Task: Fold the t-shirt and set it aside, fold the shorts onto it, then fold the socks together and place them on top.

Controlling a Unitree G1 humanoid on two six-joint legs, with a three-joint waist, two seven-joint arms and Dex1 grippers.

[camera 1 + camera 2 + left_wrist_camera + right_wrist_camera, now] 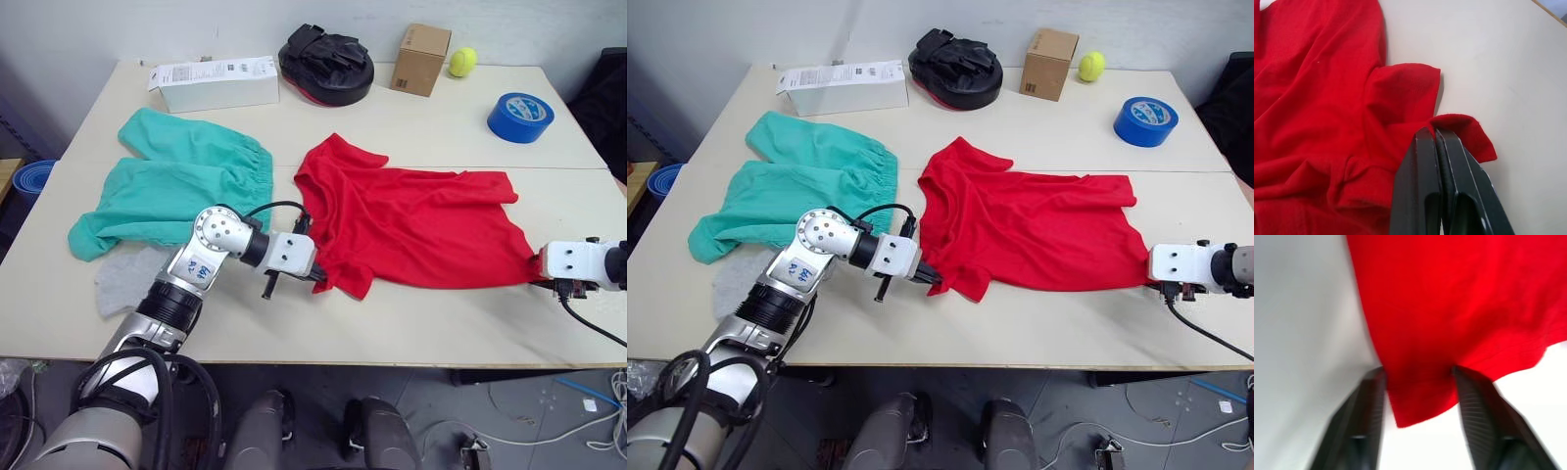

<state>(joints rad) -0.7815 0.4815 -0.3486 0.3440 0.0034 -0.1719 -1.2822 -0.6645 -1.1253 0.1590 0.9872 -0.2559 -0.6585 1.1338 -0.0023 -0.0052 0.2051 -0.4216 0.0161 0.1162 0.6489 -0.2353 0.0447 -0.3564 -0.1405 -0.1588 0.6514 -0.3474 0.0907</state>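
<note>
The red t-shirt (411, 220) is spread out on the table. Its near corner (535, 274) is between open fingers, and my right gripper will grab the t-shirt there next.
The red t-shirt (411, 220) lies spread and rumpled across the middle and right of the table. My left gripper (318, 277) is at its near left sleeve, shut on a fold of the red cloth (1459, 129). My right gripper (539, 266) is at the shirt's near right corner, open, with that corner (1420, 401) lying between its fingers. The teal shorts (186, 181) lie crumpled at the left. A grey cloth (122, 279) sits at their near edge, partly hidden behind my left arm.
Along the table's far edge stand a white carton (217, 83), a black padded mitt (325, 64), a small cardboard box (421, 59) and a tennis ball (462, 62). A blue tape roll (520, 117) lies at the far right.
</note>
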